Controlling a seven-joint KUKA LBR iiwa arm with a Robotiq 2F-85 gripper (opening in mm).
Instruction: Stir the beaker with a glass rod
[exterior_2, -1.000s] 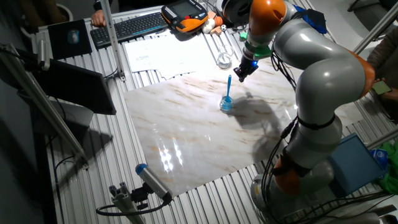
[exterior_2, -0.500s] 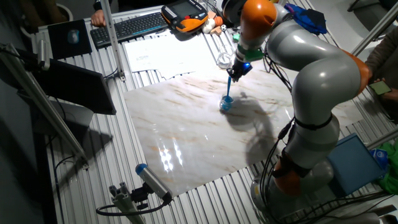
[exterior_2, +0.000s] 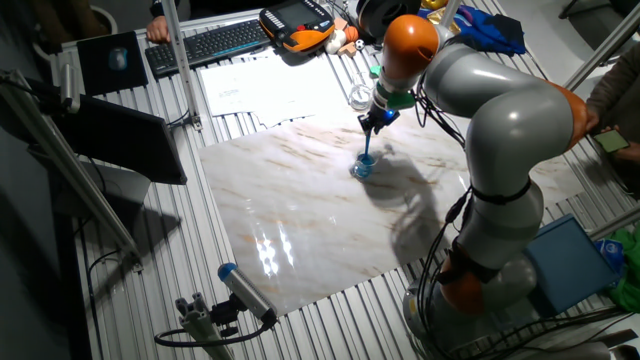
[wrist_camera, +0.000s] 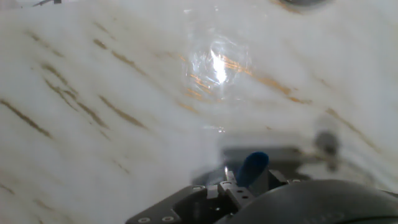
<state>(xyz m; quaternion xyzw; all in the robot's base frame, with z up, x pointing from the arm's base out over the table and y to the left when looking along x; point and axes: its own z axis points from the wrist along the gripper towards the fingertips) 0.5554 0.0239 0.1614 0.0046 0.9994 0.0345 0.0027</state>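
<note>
Next, my gripper takes hold of the glass rod by its upper end to stir the beaker.
The beaker is a tiny blue-tinted glass cup standing on the marble slab. Leaning in it is the glass rod, a thin light blue stick with its top tilted up and to the right. My gripper hangs right at that top end, open, one finger on each side of it. In the blurred hand view the rod's blue tip shows between the fingers of the gripper, and the beaker is hidden below the gripper; the bright glare further out is lamp light on the marble.
An untinted clear glass vessel stands just behind the slab. Papers, a keyboard and an orange pendant lie at the back. A blue-tipped cylinder sits at the front left edge.
My gripper has swung left and slightly down, from beside the rod's top to right over it. The rod and beaker have stayed where they were.
</note>
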